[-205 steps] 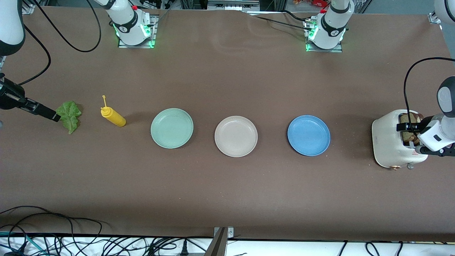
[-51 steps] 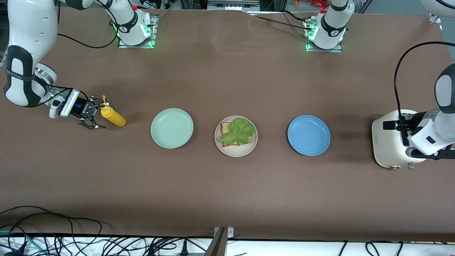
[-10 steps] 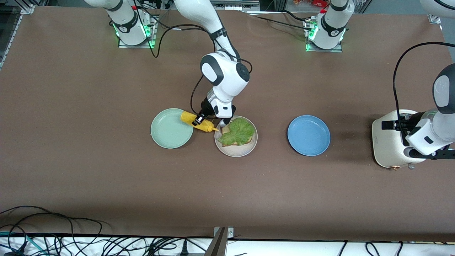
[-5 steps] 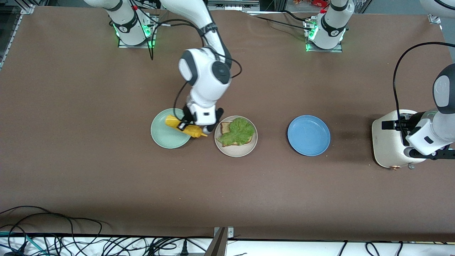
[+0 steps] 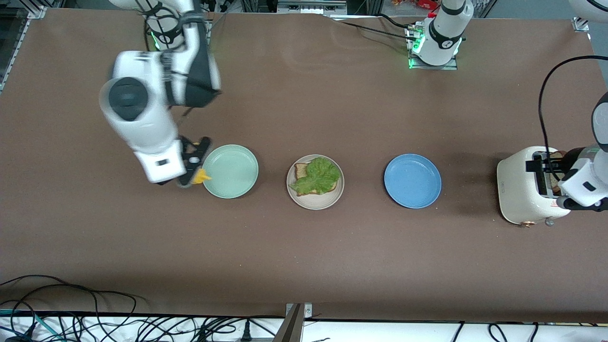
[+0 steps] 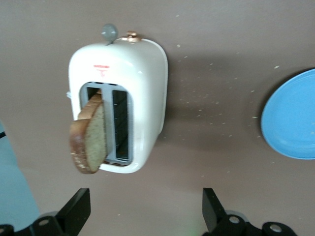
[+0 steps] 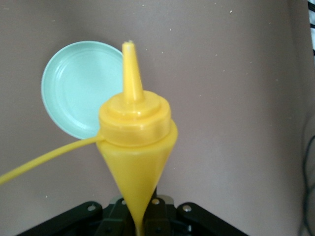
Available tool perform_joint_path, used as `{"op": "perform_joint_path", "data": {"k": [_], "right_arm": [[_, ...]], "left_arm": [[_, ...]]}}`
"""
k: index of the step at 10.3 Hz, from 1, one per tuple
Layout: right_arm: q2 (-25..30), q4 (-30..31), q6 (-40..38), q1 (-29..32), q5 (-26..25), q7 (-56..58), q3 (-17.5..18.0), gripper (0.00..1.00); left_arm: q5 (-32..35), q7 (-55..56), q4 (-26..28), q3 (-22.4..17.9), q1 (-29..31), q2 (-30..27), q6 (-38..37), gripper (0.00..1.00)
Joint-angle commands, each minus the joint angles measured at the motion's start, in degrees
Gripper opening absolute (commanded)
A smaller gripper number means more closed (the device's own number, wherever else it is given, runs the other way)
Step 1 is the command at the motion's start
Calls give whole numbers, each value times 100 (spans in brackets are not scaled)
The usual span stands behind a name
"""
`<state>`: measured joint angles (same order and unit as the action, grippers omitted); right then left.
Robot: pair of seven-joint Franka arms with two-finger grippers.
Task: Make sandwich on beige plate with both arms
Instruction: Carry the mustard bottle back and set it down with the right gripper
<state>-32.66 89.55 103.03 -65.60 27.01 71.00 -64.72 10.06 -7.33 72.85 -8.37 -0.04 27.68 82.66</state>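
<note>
The left gripper should next put the bread slice on top of the lettuce on the beige plate, so it should grab the slice by its crust edge (image 6: 80, 142).
The beige plate (image 5: 315, 204) sits mid-table and holds one bread slice (image 5: 300, 170) with a ruffled lettuce leaf (image 5: 319, 176) on top. My right gripper (image 5: 192, 172) (image 7: 140, 221) is shut on a yellow squeeze bottle (image 5: 201, 176) (image 7: 135, 132), over the table at the mint-green plate's rim on the right arm's side. My left gripper (image 5: 546, 175) (image 6: 146, 216) hangs open over the white toaster (image 5: 520, 190) (image 6: 142, 93). A second bread slice (image 6: 91, 135) sticks up from a toaster slot, apart from the open fingers (image 6: 78, 211).
A mint-green plate (image 5: 230, 171) (image 7: 78, 83) and a blue plate (image 5: 412, 180) (image 6: 293, 115) flank the beige plate. The toaster stands at the left arm's end. Loose cables run along the table edge nearest the front camera.
My right arm has swung from the beige plate's edge across the mint-green plate toward its own end, carrying the bottle. The left gripper shifted slightly over the toaster, still open.
</note>
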Motion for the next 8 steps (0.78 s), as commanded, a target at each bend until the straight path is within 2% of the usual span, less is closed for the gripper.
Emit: {"op": "perform_joint_path", "data": {"k": [1, 2, 3, 4, 5, 6, 8], "right_arm": [[741, 613, -99, 659, 724, 1121, 74, 0], [857, 956, -73, 1001, 1188, 1883, 74, 0], [875, 1377, -90, 1249, 1932, 2587, -5, 0], [884, 1859, -90, 1268, 2522, 3107, -232, 0], [902, 2351, -108, 1269, 3129, 3608, -417, 0], [911, 2835, -125, 1295, 3657, 4257, -593, 0], [867, 3558, -187, 1609, 4354, 5506, -656, 0]], "left_arm": [[111, -819, 290, 64, 467, -158, 529, 100], [101, -1041, 465, 73, 661, -149, 950, 100], [75, -1217, 823, 81, 846, -149, 1554, 100], [-203, -1384, 1271, 81, 1074, -149, 2204, 100], [-493, -1507, 1484, 81, 1276, -158, 2411, 100], [-514, -1526, 1486, 81, 1296, -184, 2413, 100], [-540, -1535, 1669, 90, 1366, -184, 2465, 100]]}}
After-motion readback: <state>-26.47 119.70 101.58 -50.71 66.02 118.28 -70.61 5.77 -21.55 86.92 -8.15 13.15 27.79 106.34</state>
